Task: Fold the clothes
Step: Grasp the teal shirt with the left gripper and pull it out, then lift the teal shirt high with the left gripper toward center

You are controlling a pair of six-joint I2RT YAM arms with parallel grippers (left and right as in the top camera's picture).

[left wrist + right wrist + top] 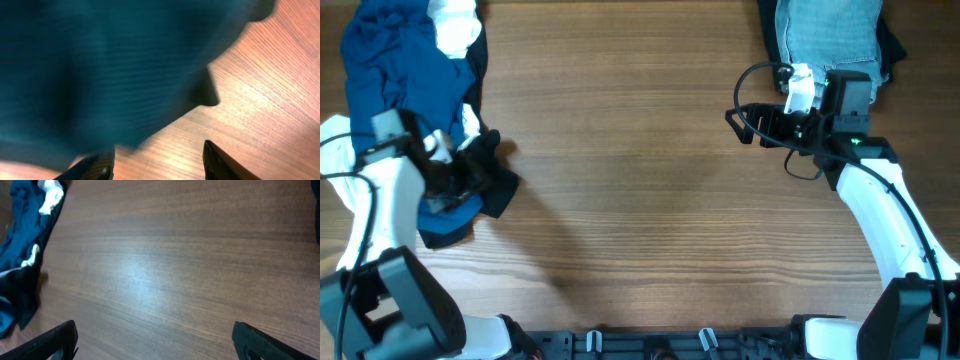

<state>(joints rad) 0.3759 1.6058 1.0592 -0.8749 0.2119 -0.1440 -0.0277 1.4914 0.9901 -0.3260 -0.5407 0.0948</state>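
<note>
I will grab the dark-blue shirt with my left gripper by its loose edge beside the wood. The rest of the shirt should then come off the pile with it, for both my grippers to spread for folding.
The clothes lie in a heap at the table's left edge. A dark-blue shirt [385, 60] is on top, with a white garment [455, 25] and a black garment [503, 190] beside it. My left gripper [480, 165] is over the heap's lower right edge. In the left wrist view it [157, 150] is open, with bare wood between the fingers and blurred dark-blue shirt [100, 65] just ahead. My right gripper [740, 115] is open and empty over bare wood at the right [155, 330]. The heap shows far left in the right wrist view [20, 245].
A folded light-blue denim garment [830, 35] lies on dark fabric at the table's far right edge, behind the right wrist. The wooden table [640, 200] spreads between the two arms.
</note>
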